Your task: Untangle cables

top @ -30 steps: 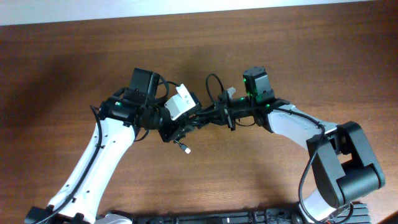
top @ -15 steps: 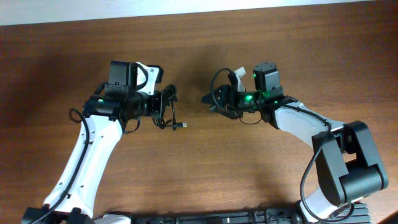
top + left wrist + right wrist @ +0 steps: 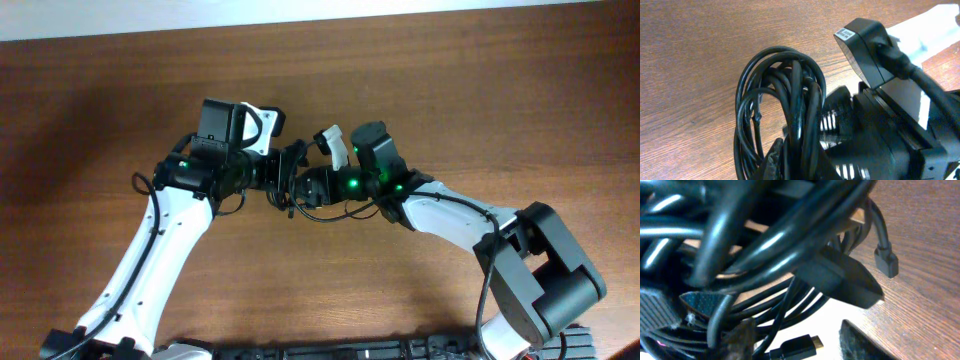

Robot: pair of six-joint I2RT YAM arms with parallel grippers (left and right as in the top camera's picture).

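Note:
The loops of the cables are beside the ridged fingers of the robot's right gripper, so the robot needs to raise its left gripper about 11 cm and bring the cables into those fingers before its left gripper lets go of them.
The cables are a bundle of thin black loops hanging between the two arms above the wooden table. My left gripper is shut on the cables; its dark jaws pinch several strands at the bottom of the left wrist view. My right gripper presses in from the right, almost touching the left one. In the right wrist view its fingers stand apart. Loops of the cables cross in front, and a metal-tipped plug lies between the fingers. Another plug end dangles at the right.
The right arm's black wrist camera box and white bracket fill the right of the left wrist view, close to the bundle. A pale strip runs along the table's far edge. A black rail lies at the near edge.
Half a second ago the arms were apart, the left one holding the dangling cables. The right gripper has since swung left up to the bundle, and its jaws now stand apart.

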